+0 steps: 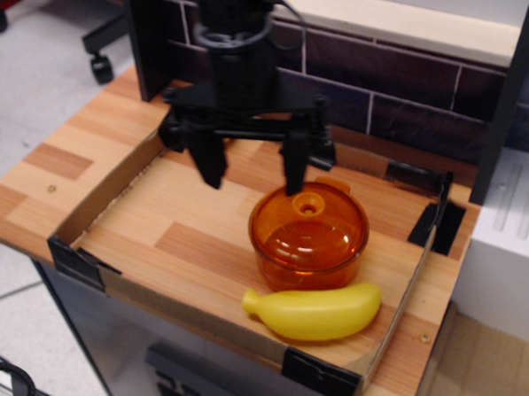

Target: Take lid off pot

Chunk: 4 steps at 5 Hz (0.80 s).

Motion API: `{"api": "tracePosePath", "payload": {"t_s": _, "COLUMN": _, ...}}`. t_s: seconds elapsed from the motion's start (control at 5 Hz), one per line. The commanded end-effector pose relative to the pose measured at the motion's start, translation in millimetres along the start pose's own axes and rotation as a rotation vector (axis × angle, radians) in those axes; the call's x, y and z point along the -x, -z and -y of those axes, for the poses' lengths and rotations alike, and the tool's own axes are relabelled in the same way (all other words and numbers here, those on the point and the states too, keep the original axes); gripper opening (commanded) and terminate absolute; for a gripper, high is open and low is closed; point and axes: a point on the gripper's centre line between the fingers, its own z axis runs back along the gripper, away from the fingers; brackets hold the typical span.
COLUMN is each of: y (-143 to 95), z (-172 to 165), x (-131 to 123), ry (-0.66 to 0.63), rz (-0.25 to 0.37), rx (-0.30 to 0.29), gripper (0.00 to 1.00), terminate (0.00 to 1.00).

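The domed orange lid is on the pot (309, 267). My gripper next needs to grab the lid by its small knob (308, 205) to take it off.
The translucent orange pot (309, 267) stands in the right half of a shallow cardboard-walled tray. The domed orange lid (309, 224) sits on it, with its small ring knob (308, 204) at the centre. My black gripper (253, 179) hangs open and empty above the tray, just left of and behind the pot. Its right fingertip (295, 180) is close above the lid's back-left rim, near the knob. Its left fingertip (213, 172) is over bare wood.
A yellow toy banana (315, 312) lies in front of the pot, near the tray's front wall (191, 319). Black tape holds the tray corners (74, 263). A dark tiled wall (392, 85) runs behind. A black post (507, 88) stands at the right.
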Motion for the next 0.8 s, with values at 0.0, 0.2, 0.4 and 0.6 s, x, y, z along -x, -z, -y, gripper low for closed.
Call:
{"api": "tracePosePath", "payload": {"t_s": 0.0, "y": -10, "z": 24, "x": -8, "ry": 0.002, "rz": 0.049, "rx": 0.032, "gripper": 1.00, "terminate": 0.00}}
{"api": "tracePosePath", "payload": {"t_s": 0.2, "y": -2, "z": 33, "x": -9, "ry": 0.004, "rz": 0.053, "rx": 0.017, "gripper": 1.00, "terminate": 0.00}}
{"api": "tracePosePath", "payload": {"t_s": 0.4, "y": 6, "z": 34, "x": -13, "ry": -0.010, "rz": 0.063, "rx": 0.003, "gripper": 1.00, "terminate": 0.00}}
{"api": "tracePosePath", "payload": {"t_s": 0.6, "y": 10, "z": 34, "x": -16, "ry": -0.016, "rz": 0.068, "rx": -0.008, "gripper": 1.00, "terminate": 0.00}}
